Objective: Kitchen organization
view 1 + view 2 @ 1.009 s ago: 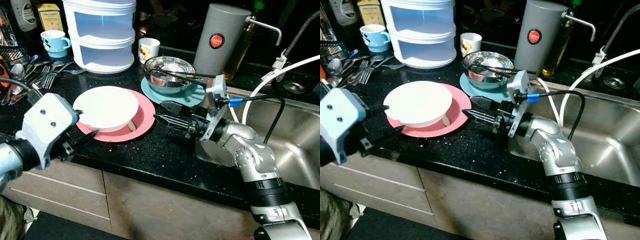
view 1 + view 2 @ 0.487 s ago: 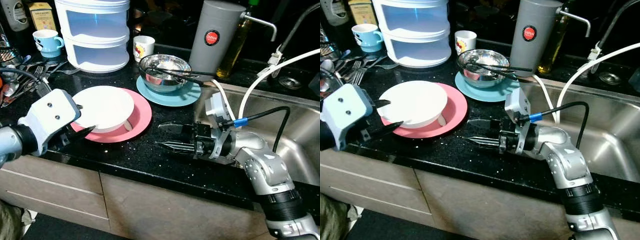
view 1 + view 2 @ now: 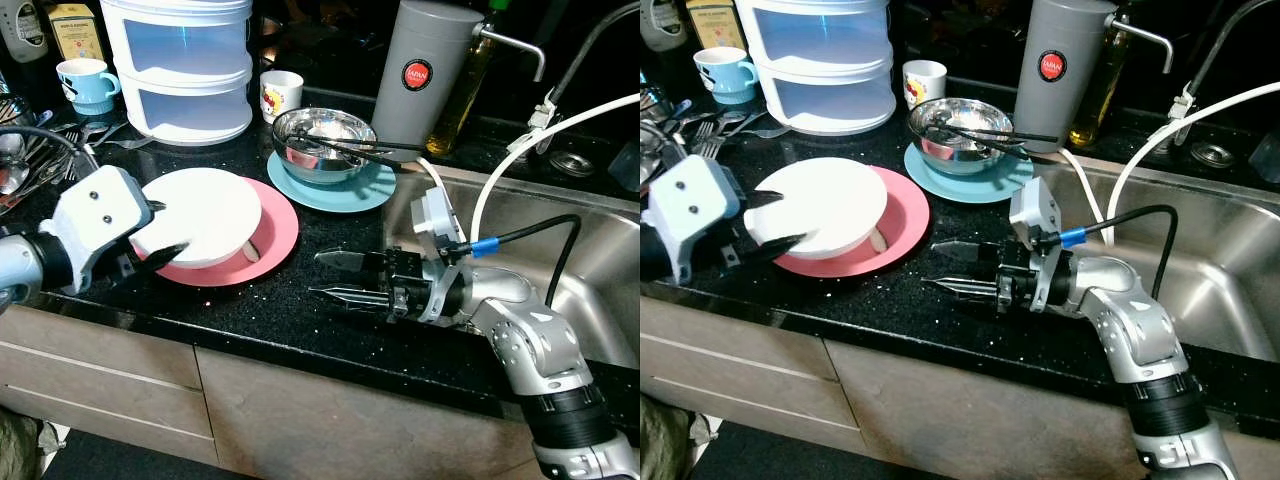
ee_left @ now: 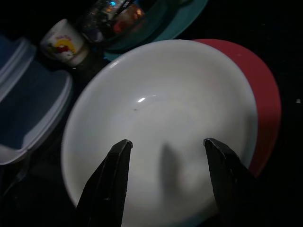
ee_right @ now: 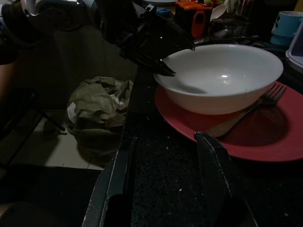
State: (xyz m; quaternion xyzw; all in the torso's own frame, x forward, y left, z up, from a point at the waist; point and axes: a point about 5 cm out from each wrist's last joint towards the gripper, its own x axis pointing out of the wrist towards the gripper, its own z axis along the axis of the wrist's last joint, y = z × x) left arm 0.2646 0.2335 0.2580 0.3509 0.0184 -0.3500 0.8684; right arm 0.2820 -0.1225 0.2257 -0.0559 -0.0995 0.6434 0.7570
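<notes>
The bowl's round body is far wider than my left gripper's open fingers, so the gripper will next pinch the bowl by its thin rim.
A white bowl (image 3: 205, 212) sits on a pink plate (image 3: 275, 235) near the front of the black counter (image 3: 300, 325). A fork (image 5: 251, 111) lies on the plate beside the bowl. My left gripper (image 3: 163, 228) is open at the bowl's near-left rim, both fingertips over the bowl. In the left wrist view both fingers (image 4: 111, 175) show against the bowl's inside. My right gripper (image 3: 335, 275) is open and hovers low over bare counter, right of the plate, pointing at it.
A steel bowl (image 3: 322, 140) holding black utensils rests on a teal plate (image 3: 370, 190) behind. Farther back stand a grey flask (image 3: 425, 65), a white cup (image 3: 280, 95), a stacked white container (image 3: 185, 60) and a blue mug (image 3: 85, 80). Loose cutlery (image 3: 30, 160) lies left; the sink (image 3: 600, 260) is right.
My left gripper has moved in slightly farther over the bowl. My right gripper drew back from the plate and lowered toward the counter, then held still. The camera shifted slightly.
</notes>
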